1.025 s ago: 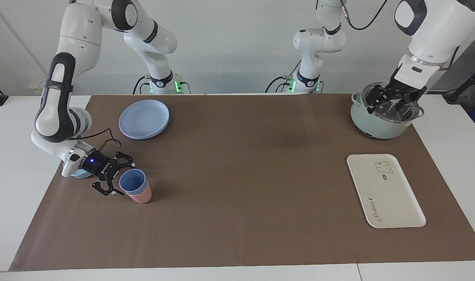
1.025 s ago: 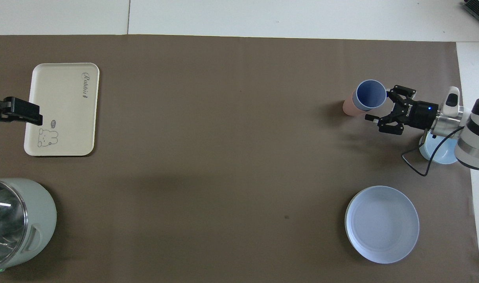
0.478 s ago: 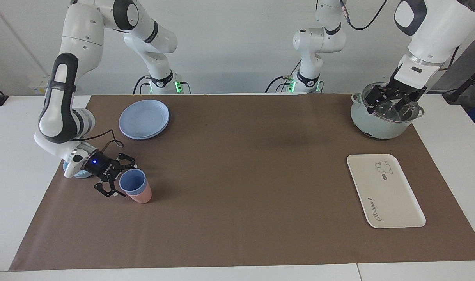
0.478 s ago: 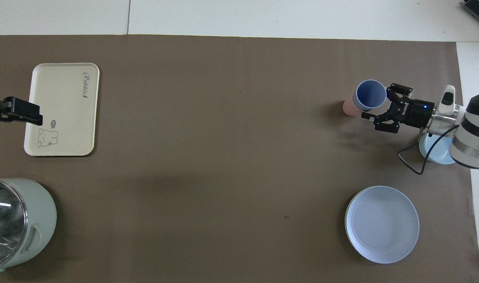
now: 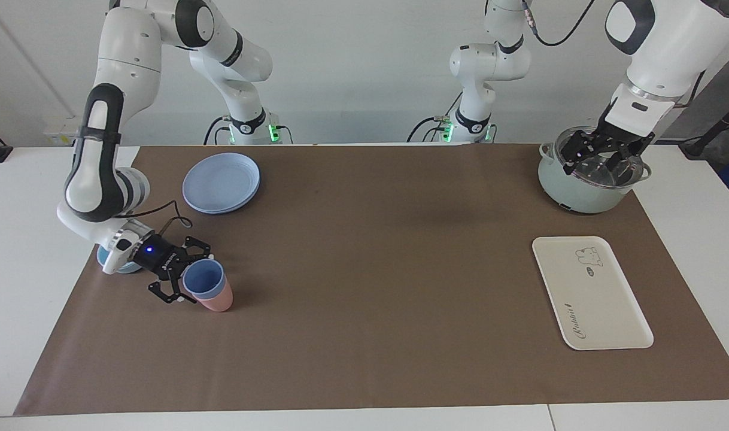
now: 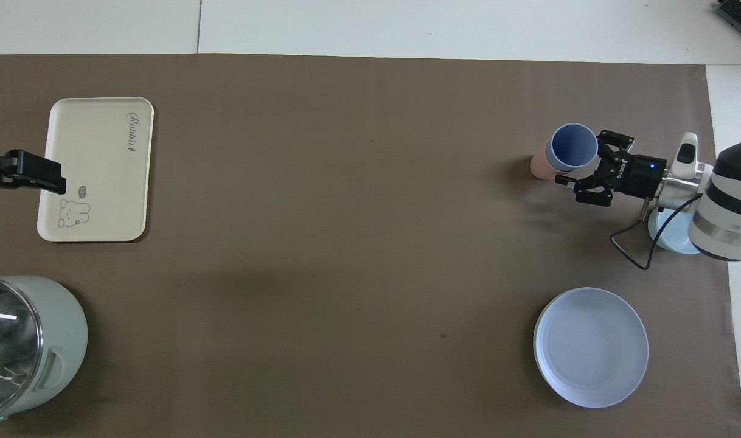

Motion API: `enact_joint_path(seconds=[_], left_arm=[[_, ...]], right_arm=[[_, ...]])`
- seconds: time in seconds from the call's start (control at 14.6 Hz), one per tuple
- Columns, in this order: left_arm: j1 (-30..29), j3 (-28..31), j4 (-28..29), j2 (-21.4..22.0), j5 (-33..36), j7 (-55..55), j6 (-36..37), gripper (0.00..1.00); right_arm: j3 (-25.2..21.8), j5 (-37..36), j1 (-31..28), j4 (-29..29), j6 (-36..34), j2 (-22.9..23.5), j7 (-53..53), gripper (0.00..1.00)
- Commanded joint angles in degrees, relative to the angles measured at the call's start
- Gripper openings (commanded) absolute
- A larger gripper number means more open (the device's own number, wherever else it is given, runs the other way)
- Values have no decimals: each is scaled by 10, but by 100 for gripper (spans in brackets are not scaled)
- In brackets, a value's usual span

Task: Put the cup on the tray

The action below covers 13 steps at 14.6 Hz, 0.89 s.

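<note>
My right gripper grabs the salmon-pink tumbler with the periwinkle-blue cup nested in it next, to get the cup onto the tray.
The periwinkle-blue cup stands nested in a salmon-pink tumbler at the right arm's end of the table; it also shows in the overhead view. My right gripper is open and low, level with the cup, with one finger on each side of the cup's near edge; the overhead view shows the gripper too. The cream tray lies bare at the left arm's end, also in the overhead view. My left gripper waits open high above the tray.
A pale green pot with a glass lid stands nearer to the robots than the tray. A stack of blue plates lies nearer to the robots than the cup. A light-blue bowl sits under the right wrist.
My right gripper has slid closer to the cup, so its open fingers now reach alongside it. The cup, the tray and the left arm have not moved.
</note>
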<state>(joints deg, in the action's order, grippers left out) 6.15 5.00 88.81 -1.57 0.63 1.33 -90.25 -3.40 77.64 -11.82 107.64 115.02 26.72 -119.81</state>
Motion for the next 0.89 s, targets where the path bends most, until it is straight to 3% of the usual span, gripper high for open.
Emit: enact_joint_path(seconds=[0.0,0.48,0.55,0.62,0.68,0.75,0.82], left_arm=[[-1,-3,22,19,9,7,-5,100],[-3,-2,22,19,9,8,-4,100],[-3,-2,22,19,9,9,-4,100],[-3,-2,22,19,9,9,-4,100],[-3,-2,22,19,9,9,-4,100],[-3,-2,22,19,9,9,-4,100],[-3,-2,22,19,9,9,-5,100]], right_arm=[[0,34,14,8,20,1,-23,100],[0,44,20,9,34,2,-29,99],[0,45,22,9,35,2,-30,92],[0,46,22,9,41,2,-29,47],[0,53,22,9,43,2,-29,11],[0,66,23,10,51,2,-28,9],[0,73,24,9,53,3,-28,0]])
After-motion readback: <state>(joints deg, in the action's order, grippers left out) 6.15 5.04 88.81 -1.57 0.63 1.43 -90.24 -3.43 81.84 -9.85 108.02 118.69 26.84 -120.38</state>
